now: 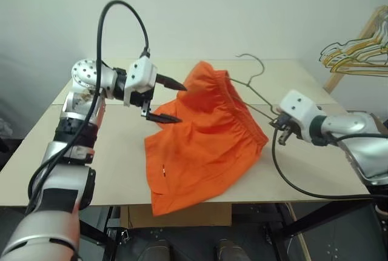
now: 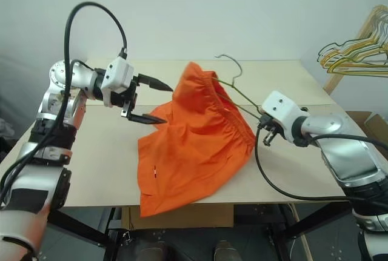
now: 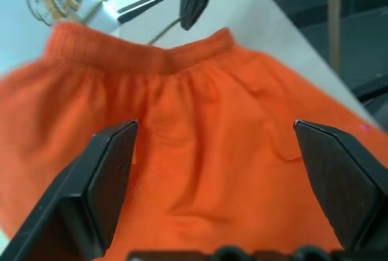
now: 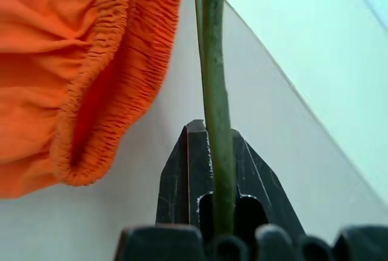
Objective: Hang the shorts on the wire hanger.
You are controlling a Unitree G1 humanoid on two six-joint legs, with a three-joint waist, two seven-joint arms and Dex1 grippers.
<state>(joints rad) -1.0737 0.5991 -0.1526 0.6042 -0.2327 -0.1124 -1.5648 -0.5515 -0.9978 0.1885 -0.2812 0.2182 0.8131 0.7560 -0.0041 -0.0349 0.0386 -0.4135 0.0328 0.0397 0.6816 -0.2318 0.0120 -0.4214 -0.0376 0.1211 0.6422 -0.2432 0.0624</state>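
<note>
The raised end of the gathered waistband (image 1: pixel 206 74) sticks up while the legs lie limp, so my left gripper needs to grab the shorts (image 1: pixel 206 143) there next.
The bright orange shorts (image 1: pixel 206 143) lie on the table, their gathered waistband raised off the top and one leg hanging over the front edge. The thin dark wire hanger (image 1: pixel 257 94) runs into the waistband opening, with its hook (image 1: pixel 253 66) sticking up behind. My right gripper (image 1: pixel 277 123) is shut on the hanger's wire (image 4: pixel 212 61) just right of the shorts. My left gripper (image 1: pixel 174 100) is open, level with the raised waistband at its left side. One finger (image 1: pixel 171 83) is at the fabric's edge. In the left wrist view the shorts (image 3: pixel 212 146) lie between and beyond its spread fingers (image 3: pixel 109 170).
The beige table (image 1: pixel 103 170) has bare room left of the shorts. A bunch of yellow and pale wire hangers (image 1: pixel 357 55) hangs on a wooden rack at the far right. A cardboard box (image 1: pixel 182 215) sits under the table's front edge.
</note>
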